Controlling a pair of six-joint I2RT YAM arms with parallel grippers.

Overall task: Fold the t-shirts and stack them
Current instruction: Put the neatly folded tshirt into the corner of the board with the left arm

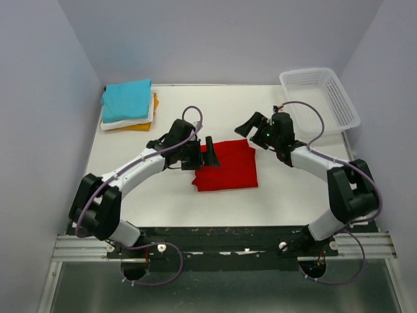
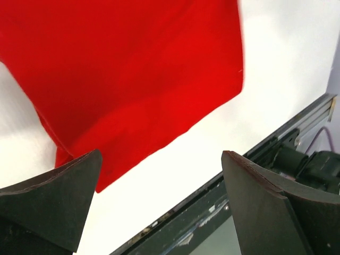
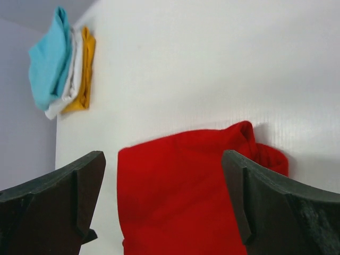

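The left gripper grabs the folded red t-shirt [image 1: 226, 167] by its side edge nearest the stack next, so its body stays free to stack.
The folded red t-shirt [image 1: 226, 167] lies flat at the table's middle. It also shows in the left wrist view [image 2: 133, 79] and in the right wrist view [image 3: 186, 191], where a bunched lump sits at its right corner. My left gripper [image 1: 205, 155] hangs open and empty over the shirt's left edge [image 2: 159, 202]. My right gripper [image 1: 253, 132] is open and empty just above the shirt's far right corner [image 3: 163, 202]. A folded stack lies at the far left: the turquoise shirt [image 1: 127, 100] on top, then the white shirt [image 3: 71, 79], with the orange-yellow shirt [image 3: 85, 69] at the bottom.
A white plastic lattice basket [image 1: 319, 96] stands at the far right corner of the table. The dark front rail [image 2: 239, 175] runs along the table's near edge, close to the left gripper. Grey walls enclose the table on three sides.
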